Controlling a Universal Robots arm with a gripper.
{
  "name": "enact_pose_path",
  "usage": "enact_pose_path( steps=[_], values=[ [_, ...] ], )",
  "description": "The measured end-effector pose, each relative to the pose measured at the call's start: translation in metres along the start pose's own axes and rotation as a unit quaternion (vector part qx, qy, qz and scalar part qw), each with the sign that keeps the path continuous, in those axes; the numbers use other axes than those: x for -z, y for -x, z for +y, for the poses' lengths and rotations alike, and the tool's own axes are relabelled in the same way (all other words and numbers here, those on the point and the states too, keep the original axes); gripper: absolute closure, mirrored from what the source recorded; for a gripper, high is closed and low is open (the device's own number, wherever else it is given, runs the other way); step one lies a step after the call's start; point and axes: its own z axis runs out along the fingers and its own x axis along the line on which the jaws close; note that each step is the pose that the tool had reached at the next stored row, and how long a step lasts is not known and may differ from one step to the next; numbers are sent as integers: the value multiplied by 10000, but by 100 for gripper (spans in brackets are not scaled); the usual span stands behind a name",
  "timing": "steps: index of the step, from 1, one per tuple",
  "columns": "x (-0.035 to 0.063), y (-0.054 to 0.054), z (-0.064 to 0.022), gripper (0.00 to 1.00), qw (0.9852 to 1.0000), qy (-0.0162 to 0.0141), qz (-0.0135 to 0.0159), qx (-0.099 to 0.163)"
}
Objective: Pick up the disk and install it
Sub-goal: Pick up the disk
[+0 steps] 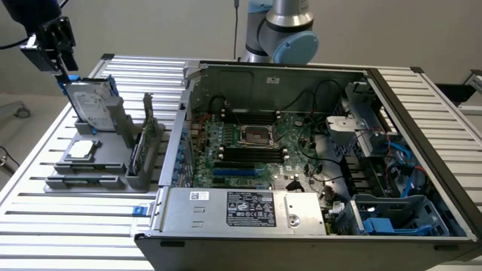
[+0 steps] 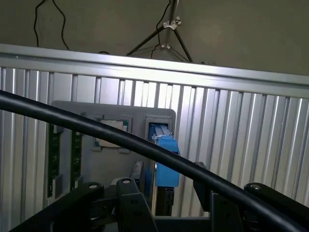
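Note:
My gripper's fingers stop at the disk's top corner, above its white label (image 1: 92, 104), and would miss the disk if they closed now, so I need to first lower my gripper.
The disk (image 1: 94, 107), a silver-grey drive with a white label in a blue carrier, stands upright in a slot at the back of the grey fixture (image 1: 94, 169), at the exterior view's left. My gripper (image 1: 63, 72) hangs just over its top corner. In the wrist view the disk's blue carrier edge (image 2: 165, 159) lies between my two black fingers (image 2: 131, 205), with a gap on each side. The gripper (image 2: 169, 210) is open and holds nothing.
A small silver chip (image 1: 81, 149) and upright memory sticks (image 1: 140, 148) sit in the same fixture. The open computer case (image 1: 301, 73) takes up the middle and right, with blue caddies (image 1: 399, 217) in its front right corner. A black cable (image 2: 96, 131) crosses the wrist view.

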Motion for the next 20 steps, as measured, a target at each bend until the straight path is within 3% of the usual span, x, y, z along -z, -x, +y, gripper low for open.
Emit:
enact_pose_path(
  steps=[11,20],
  values=[
    [-199,-36,0,46,10000,-2,1,26],
    [-364,-36,-4,46,10000,-38,4,28]
  ],
)
